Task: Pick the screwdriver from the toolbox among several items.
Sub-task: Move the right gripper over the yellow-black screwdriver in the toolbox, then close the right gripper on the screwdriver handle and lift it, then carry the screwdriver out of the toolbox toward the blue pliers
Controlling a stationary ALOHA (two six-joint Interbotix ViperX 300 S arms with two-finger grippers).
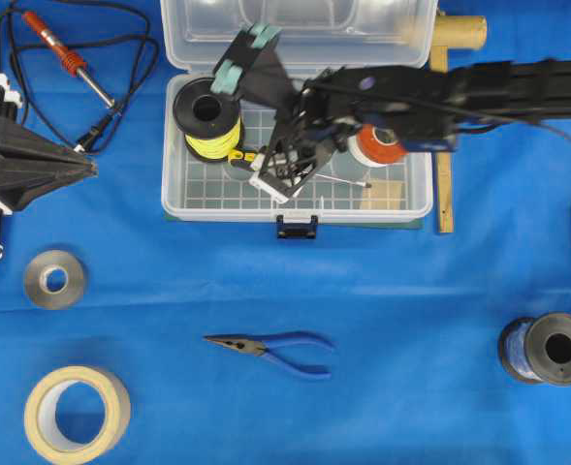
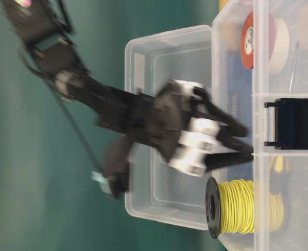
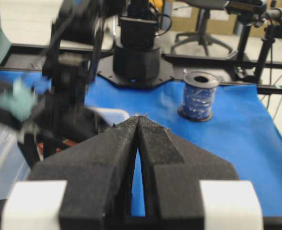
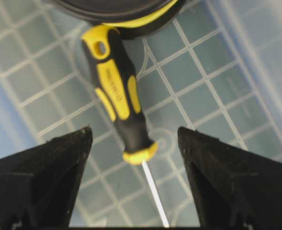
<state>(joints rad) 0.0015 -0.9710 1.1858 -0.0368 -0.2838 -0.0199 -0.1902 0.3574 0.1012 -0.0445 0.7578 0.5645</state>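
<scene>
The fingers of the robot's right gripper are above the black-and-yellow handle (image 1: pixel 243 156) (image 4: pixel 131 129), so they would miss the handle if they closed now. The right gripper needs to lower first, then close on the handle.
The screwdriver (image 4: pixel 117 91) has a yellow-and-black handle and a thin silver shaft (image 1: pixel 348 181). It lies on the grid floor of the clear toolbox (image 1: pixel 295 209), its butt against the black spool of yellow wire (image 1: pixel 207 116). My right gripper (image 4: pixel 135 132) is open inside the box (image 1: pixel 285 174). Its two fingers stand either side of where handle meets shaft, apart from it. The red-and-white tape roll (image 1: pixel 377 145) and tan block (image 1: pixel 382 194) are at the box's right. My left gripper (image 3: pixel 138 117) is shut and empty at the table's left edge (image 1: pixel 91 167).
The box lid (image 1: pixel 300 29) lies open behind. A red soldering iron with a black cord (image 1: pixel 62 53) is at back left. Blue pliers (image 1: pixel 275 347), a grey tape roll (image 1: pixel 54 279), a masking tape roll (image 1: pixel 77 412) and a blue wire spool (image 1: pixel 549 349) lie in front.
</scene>
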